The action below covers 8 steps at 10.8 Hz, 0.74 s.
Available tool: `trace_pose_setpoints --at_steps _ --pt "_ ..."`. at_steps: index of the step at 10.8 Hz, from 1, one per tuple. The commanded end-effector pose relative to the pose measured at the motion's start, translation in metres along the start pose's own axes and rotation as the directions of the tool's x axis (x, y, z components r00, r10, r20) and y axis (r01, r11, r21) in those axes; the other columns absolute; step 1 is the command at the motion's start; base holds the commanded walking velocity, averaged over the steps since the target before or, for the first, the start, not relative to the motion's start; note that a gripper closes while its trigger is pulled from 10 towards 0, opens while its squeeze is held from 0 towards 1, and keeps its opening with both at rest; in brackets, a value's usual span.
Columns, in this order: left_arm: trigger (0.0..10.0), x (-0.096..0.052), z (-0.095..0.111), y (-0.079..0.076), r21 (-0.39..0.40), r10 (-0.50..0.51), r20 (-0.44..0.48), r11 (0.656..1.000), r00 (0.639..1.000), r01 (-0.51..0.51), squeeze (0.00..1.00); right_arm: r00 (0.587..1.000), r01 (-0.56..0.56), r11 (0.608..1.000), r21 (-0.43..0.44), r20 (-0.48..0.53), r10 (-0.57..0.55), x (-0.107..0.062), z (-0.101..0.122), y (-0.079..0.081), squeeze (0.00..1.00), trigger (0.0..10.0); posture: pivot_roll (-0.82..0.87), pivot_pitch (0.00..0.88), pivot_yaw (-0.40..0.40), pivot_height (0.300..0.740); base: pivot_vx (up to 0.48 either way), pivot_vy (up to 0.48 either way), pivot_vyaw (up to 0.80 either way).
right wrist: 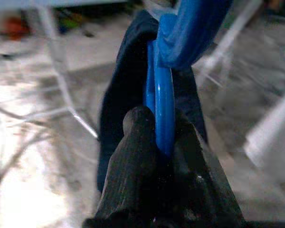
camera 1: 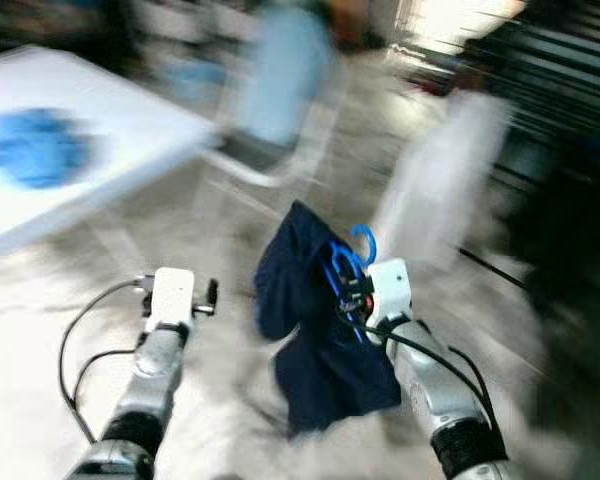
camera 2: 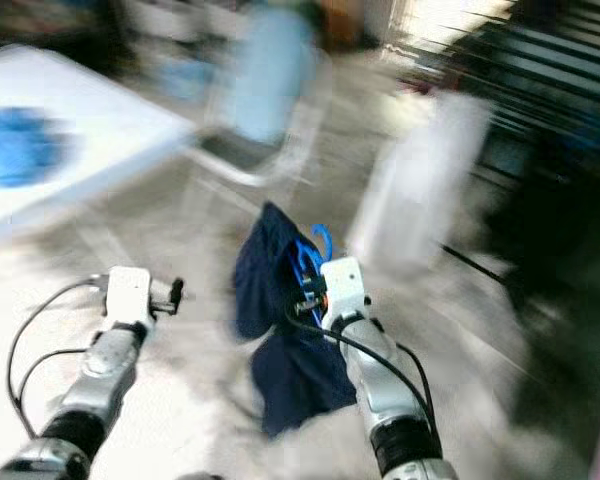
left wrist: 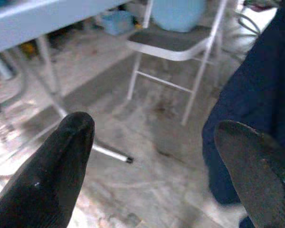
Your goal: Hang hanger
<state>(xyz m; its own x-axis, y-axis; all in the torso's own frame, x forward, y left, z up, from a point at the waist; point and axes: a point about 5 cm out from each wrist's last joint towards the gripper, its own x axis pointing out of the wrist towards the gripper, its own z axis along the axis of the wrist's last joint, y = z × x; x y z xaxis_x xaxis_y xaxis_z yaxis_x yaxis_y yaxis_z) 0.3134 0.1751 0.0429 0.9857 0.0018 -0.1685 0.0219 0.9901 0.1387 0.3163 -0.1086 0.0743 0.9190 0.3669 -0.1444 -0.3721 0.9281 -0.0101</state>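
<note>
The left gripper grabs the navy cloth's fold next. The navy cloth hangs slack [camera 1: 325, 385] below the hanger, and only its folded top end [camera 1: 298, 214] stands up.
A blue plastic hanger [camera 1: 352, 262] carries a dark navy garment [camera 1: 315, 330] that hangs down in front of me. My right gripper [right wrist: 162, 142] is shut on the hanger's blue bar [right wrist: 163, 109], seen close up in the right wrist view with the navy cloth [right wrist: 128, 80] behind it. The hook [camera 1: 365, 240] curls up above the right hand. My left gripper [left wrist: 156, 156] is open and holds nothing; its fingers [left wrist: 57, 171] frame the floor, with the garment [left wrist: 256, 99] just to one side. Both eye views are blurred.
A white table [camera 1: 70, 150] with a blue thing [camera 1: 35, 148] on it stands at the left. A white folding chair [left wrist: 180, 47] with light blue cloth on its back [camera 1: 285, 75] stands ahead. Dark furniture [camera 1: 560, 150] lines the right. The floor is pale stone.
</note>
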Motion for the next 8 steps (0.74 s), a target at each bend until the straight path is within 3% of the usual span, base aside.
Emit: trace_pose_setpoints --at_steps 1,5,8 --pt "10.0 -0.002 -0.001 -0.007 -0.009 -0.035 0.010 0.999 0.999 0.035 0.00 1.000 -0.003 1.000 -0.003 0.027 0.003 0.001 0.005 -0.003 0.00 10.0 0.02 0.000 -0.069 0.740 0.000 0.000 0.79" --pt "10.0 -0.002 0.005 -0.015 -0.054 -0.112 0.057 0.992 0.992 0.116 0.00 0.997 -0.062 0.998 0.024 0.046 0.061 0.005 0.013 0.003 0.00 10.0 -0.01 0.000 -0.058 0.740 0.000 0.000 0.79" --pt "10.0 0.002 0.030 -0.031 -0.053 -0.256 0.179 0.962 0.950 0.270 0.00 0.993 -0.103 0.994 0.045 0.066 0.099 0.004 0.023 0.005 0.00 10.0 -0.03 0.009 -0.041 0.740 0.000 0.000 0.00"
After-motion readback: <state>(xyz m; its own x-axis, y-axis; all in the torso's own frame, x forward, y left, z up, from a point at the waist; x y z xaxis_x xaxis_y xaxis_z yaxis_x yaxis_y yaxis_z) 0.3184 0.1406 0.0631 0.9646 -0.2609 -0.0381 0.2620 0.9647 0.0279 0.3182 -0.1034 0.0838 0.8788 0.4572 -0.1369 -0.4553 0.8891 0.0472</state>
